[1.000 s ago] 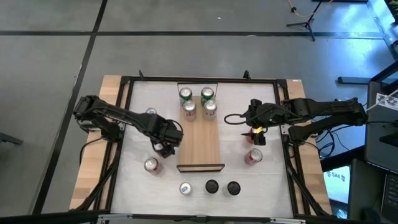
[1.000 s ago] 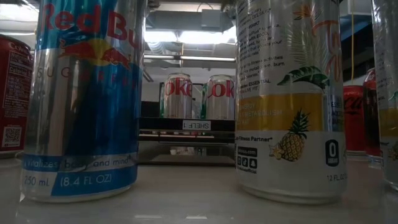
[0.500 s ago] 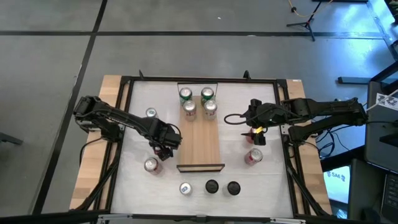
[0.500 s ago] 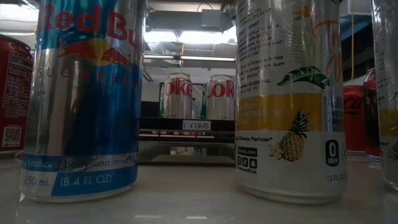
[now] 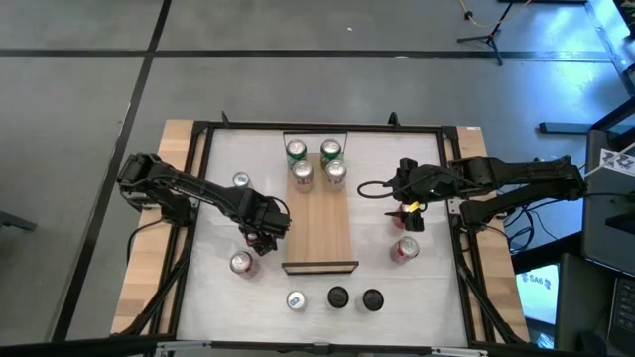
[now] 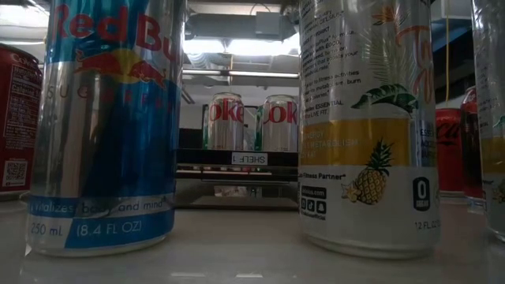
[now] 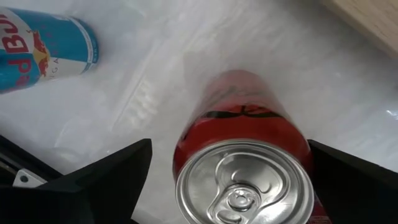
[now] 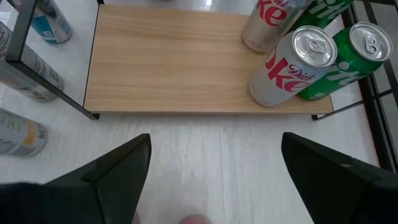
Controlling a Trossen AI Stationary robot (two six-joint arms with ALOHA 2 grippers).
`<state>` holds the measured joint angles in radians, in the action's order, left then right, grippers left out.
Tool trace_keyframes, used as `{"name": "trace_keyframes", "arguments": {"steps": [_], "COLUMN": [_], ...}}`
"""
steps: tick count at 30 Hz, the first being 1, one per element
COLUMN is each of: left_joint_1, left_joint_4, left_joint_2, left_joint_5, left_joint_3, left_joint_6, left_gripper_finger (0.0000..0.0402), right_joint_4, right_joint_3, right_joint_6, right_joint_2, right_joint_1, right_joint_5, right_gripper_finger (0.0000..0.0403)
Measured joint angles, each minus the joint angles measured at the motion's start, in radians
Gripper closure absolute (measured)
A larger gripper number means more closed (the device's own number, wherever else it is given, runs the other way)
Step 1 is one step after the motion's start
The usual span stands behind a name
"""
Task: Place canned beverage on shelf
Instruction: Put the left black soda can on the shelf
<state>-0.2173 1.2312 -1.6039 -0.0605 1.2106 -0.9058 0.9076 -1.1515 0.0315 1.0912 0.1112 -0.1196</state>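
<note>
My left gripper should close next. Closing now would hold the red can. My fingers are on either side of its upper side in the left wrist view.
A red can stands upright on the white table, left of the shelf. My left gripper points straight down over it, open. Its fingers flank the can's top; whether they touch it, I cannot tell. The shelf is a light-wood plank, and at its far end stand two green cans and two silver Diet Coke cans. My right gripper hangs open above the table to the right of the shelf, nothing between its fingers.
A second red can stands just nearer than my left gripper, and a Red Bull can farther back. Two red cans stand right of the shelf. A Red Bull can and two dark-topped cans line the near edge.
My left gripper has come down a little over the red can, still open, and has then kept still. The can has not moved.
</note>
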Motion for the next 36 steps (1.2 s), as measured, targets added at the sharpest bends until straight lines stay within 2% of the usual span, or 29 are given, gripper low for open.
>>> {"name": "trace_keyframes", "arguments": {"steps": [5,14,17,25,36], "left_joint_1": [0.0,0.001,0.01,0.091,0.299], "left_joint_4": [0.0,0.002,0.012,0.072,0.112], "left_joint_2": [0.0,0.0,-0.001,-0.001,-0.001], "left_joint_5": [0.011,0.049,0.06,0.062,0.043], "left_joint_3": [0.0,0.0,0.012,0.156,0.355], "left_joint_6": [0.0,0.002,0.05,0.229,0.485], "left_gripper_finger": [0.0022,0.0103,0.0121,0.012,0.0119], "right_joint_4": [0.0,0.0,0.0,0.0,-0.001], "right_joint_3": [0.0,0.0,0.0,0.0,0.0], "right_joint_6": [0.0,0.0,0.0,0.0,0.0], "right_joint_2": [0.0,0.0,0.0,0.0,0.0], "right_joint_1": [0.0,0.0,0.0,0.0,0.0], "right_joint_5": [0.0,0.0,0.0,0.0,0.0], "right_gripper_finger": [0.0047,0.0047,0.0047,0.0047,0.0047]}}
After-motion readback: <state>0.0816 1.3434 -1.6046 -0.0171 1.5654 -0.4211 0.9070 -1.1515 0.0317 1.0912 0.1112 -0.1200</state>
